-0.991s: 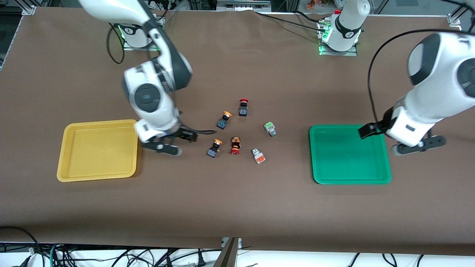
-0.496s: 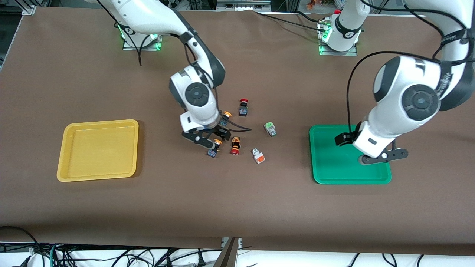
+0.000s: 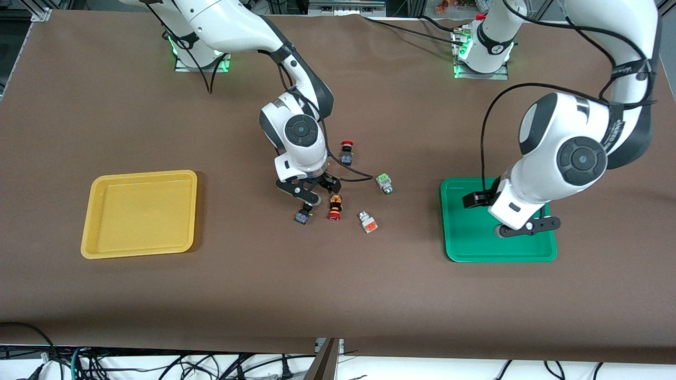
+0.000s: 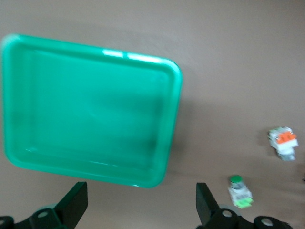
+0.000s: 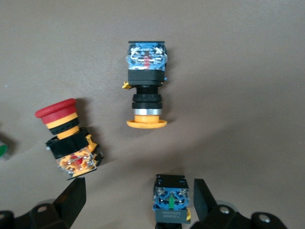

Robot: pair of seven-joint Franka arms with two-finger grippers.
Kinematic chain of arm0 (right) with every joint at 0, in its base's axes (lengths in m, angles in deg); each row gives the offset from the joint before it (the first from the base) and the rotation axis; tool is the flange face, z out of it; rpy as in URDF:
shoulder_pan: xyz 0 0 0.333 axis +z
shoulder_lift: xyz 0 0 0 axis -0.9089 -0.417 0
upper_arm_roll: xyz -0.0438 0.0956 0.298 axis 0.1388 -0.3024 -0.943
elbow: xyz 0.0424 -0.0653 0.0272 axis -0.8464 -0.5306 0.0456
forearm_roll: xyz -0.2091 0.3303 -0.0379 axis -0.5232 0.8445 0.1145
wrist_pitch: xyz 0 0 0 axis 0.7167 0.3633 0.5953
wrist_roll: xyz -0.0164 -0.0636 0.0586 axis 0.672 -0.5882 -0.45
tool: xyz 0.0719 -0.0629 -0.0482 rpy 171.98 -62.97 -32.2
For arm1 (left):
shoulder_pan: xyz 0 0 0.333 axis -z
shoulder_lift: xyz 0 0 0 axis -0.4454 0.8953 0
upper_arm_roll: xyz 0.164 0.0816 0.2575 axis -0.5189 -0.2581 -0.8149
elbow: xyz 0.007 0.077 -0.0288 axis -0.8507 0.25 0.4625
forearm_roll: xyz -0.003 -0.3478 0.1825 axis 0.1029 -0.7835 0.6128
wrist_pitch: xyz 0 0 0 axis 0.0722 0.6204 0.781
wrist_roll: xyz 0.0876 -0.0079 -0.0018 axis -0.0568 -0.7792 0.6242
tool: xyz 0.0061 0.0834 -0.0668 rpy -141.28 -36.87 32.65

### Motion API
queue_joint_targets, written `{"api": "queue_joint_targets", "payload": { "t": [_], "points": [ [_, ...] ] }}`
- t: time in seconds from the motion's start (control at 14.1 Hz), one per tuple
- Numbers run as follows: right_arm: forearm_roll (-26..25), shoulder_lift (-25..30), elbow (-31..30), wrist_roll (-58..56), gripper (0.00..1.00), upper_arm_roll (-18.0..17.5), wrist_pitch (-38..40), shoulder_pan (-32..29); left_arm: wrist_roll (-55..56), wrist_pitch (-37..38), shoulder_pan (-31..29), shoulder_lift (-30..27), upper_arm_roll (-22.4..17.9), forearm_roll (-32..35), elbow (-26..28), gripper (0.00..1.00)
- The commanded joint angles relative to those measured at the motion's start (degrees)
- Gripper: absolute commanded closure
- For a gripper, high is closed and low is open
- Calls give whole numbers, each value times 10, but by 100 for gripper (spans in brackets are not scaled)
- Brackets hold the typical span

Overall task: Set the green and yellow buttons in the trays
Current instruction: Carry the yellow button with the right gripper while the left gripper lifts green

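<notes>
It isn't time to close yet: my right gripper's fingers are above the yellow-capped button's blue-black body. My right gripper needs to go about 4 cm across, to center over the button's body, and about 3 cm lower first, then close on the button's body.
My right gripper point(image 3: 311, 192) point(image 5: 138, 206) hangs open low over the button cluster. One yellow-capped button's blue-black body point(image 5: 170, 200) lies below its fingers, nearer to one finger point(image 5: 206, 198) than the other; the hand hides it in the front view. The other yellow-capped button point(image 3: 303, 215) point(image 5: 147, 81) lies just nearer the front camera. The white green-marked button point(image 3: 385, 183) point(image 4: 239, 191) and the white orange-marked button point(image 3: 367, 222) point(image 4: 283, 143) lie toward the green tray point(image 3: 470, 237) point(image 4: 90, 109). My left gripper point(image 3: 520, 227) point(image 4: 140, 207) is open and empty over that tray. The yellow tray point(image 3: 140, 214) is empty.
A red-capped black button point(image 3: 346, 152) lies farther from the front camera than the cluster. A red-capped button with an orange-black body point(image 3: 334, 207) point(image 5: 66, 140) lies close beside my right gripper. The right gripper's cable point(image 3: 359, 177) trails over the table.
My right arm swung from beside the yellow tray to over the button cluster, covering one yellow-capped button. My left arm moved in over the green tray. No button moved.
</notes>
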Motion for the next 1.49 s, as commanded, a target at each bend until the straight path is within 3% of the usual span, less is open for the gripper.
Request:
{"api": "queue_joint_targets", "payload": {
  "t": [0.0,0.28,0.64,0.71,0.85,0.92,0.99,1.27,1.42],
  "points": [
    [10,3,-12,-5,0,6,20,6,42,-6,8,41,-3,-47,-17,0],
    [10,3,-33,-3,0,-3,34,9,121,-15,45,65,-3,-68,2,0],
    [11,2,-36,3,1,-10,30,13,204,-114,103,88,-3,-68,42,0],
    [11,2,-36,3,15,-10,30,12,219,-141,116,99,-4,-67,43,0],
    [11,2,-36,2,54,-11,31,12,248,-167,132,115,-4,-64,44,0],
    [11,1,-36,2,62,-11,31,12,254,-172,139,117,-4,-64,49,0],
    [11,1,-36,2,63,-11,29,12,257,-177,144,118,-4,-64,56,0],
    [11,-1,-33,-6,95,-11,29,10,272,-264,182,120,-4,-62,129,0],
    [10,4,-28,-18,99,-10,33,5,278,-293,192,119,-4,-62,157,0]
  ]
}}
